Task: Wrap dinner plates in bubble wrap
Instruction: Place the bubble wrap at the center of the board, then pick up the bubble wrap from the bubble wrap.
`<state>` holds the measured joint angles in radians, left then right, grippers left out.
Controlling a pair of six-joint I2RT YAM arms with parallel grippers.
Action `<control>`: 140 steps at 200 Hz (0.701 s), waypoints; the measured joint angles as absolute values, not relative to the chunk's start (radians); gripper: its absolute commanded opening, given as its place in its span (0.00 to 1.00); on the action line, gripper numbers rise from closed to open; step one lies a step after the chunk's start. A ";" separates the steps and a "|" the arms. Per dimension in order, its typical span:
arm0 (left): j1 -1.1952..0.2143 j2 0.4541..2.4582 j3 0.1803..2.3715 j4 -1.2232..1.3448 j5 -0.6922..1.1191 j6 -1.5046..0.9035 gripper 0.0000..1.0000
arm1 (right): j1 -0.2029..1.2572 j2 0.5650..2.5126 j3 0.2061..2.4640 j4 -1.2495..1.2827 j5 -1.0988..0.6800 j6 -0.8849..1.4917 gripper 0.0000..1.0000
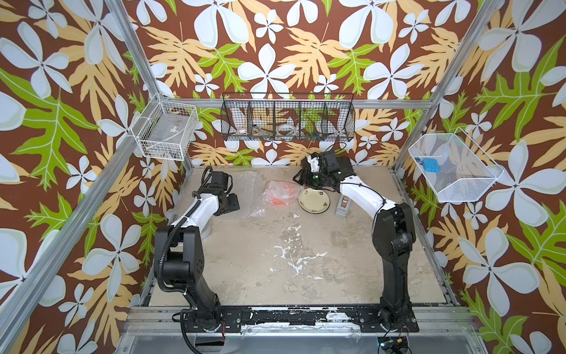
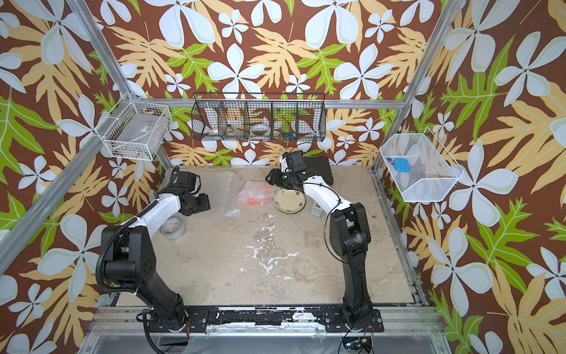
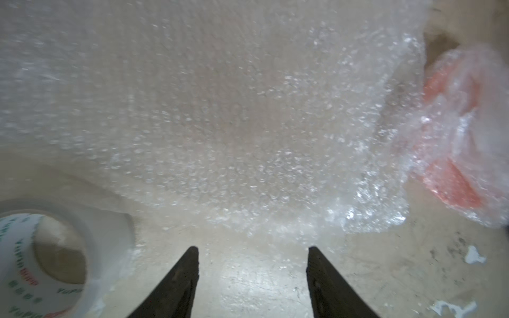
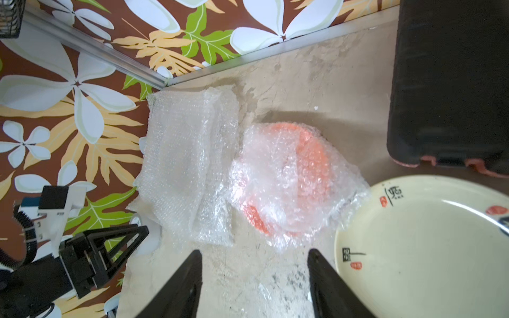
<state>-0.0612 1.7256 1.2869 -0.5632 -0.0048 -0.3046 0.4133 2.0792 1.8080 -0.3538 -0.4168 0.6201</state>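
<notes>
The loose bubble wrap sheet needs to be pulled out flat for wrapping the plate, so my left gripper will next grab the sheet by its near edge.
An orange dinner plate (image 1: pixel 279 193) (image 4: pixel 311 154) lies at the back of the table, bundled in crumpled bubble wrap. Just right of it, a bare cream plate (image 1: pixel 315 199) (image 4: pixel 427 247) with small dark marks lies flat. Left of the bundle a loose sheet of bubble wrap (image 1: pixel 249 193) (image 3: pixel 220 124) is spread out. My left gripper (image 1: pixel 232 203) (image 3: pixel 252 247) hovers open at that sheet's near edge, with only table between its fingers. My right gripper (image 1: pixel 298 181) (image 4: pixel 254 250) is open and empty above the gap between the bundle and the cream plate.
A whitish tape roll (image 2: pixel 173 228) (image 3: pixel 115 234) stands beside my left arm. A tape dispenser (image 1: pixel 343 206) sits right of the cream plate, and a black flat case (image 2: pixel 318 168) (image 4: pixel 451 82) lies against the back wall. Wire baskets (image 1: pixel 288 122) hang on the walls.
</notes>
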 measured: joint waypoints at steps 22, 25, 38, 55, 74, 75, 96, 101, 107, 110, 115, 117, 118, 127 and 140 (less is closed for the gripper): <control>-0.155 1.780 1.336 -0.564 -0.004 -0.298 0.69 | 0.427 2.026 1.730 -0.350 -0.435 0.612 0.62; -0.171 1.791 1.347 -0.564 -0.010 -0.297 0.69 | 0.429 2.020 1.720 -0.352 -0.440 0.612 0.62; -0.213 1.843 1.390 -0.568 -0.039 -0.290 0.70 | 0.436 1.992 1.681 -0.349 -0.452 0.610 0.62; -0.234 1.918 1.440 -0.583 -0.103 -0.287 0.70 | 0.435 1.957 1.650 -0.351 -0.464 0.605 0.62; -0.238 1.996 1.486 -0.616 -0.183 -0.279 0.63 | 0.432 1.922 1.637 -0.351 -0.464 0.600 0.61; -0.238 1.999 1.488 -0.618 -0.186 -0.279 0.62 | 0.432 1.920 1.637 -0.351 -0.464 0.599 0.61; -0.239 2.057 1.527 -0.653 -0.278 -0.256 0.34 | 0.434 1.886 1.629 -0.351 -0.464 0.593 0.61; -0.239 2.062 1.531 -0.661 -0.297 -0.251 0.27 | 0.434 1.879 1.627 -0.352 -0.464 0.591 0.61; -0.239 2.063 1.537 -0.672 -0.319 -0.244 0.19 | 0.435 1.869 1.622 -0.352 -0.463 0.590 0.60; -0.239 2.063 1.540 -0.677 -0.329 -0.241 0.15 | 0.435 1.865 1.620 -0.352 -0.464 0.589 0.60; -0.239 2.059 1.546 -0.683 -0.344 -0.231 0.09 | 0.435 1.856 1.615 -0.352 -0.464 0.585 0.60; -0.239 2.057 1.547 -0.684 -0.348 -0.231 0.08 | 0.435 1.854 1.612 -0.352 -0.464 0.585 0.60; -0.239 2.056 1.548 -0.685 -0.350 -0.231 0.08 | 0.435 1.853 1.612 -0.352 -0.463 0.585 0.60; -0.239 2.040 1.556 -0.691 -0.365 -0.228 0.05 | 0.433 1.837 1.597 -0.353 -0.461 0.581 0.60; -0.239 2.004 1.573 -0.707 -0.380 -0.224 0.02 | 0.432 1.811 1.572 -0.357 -0.447 0.575 0.59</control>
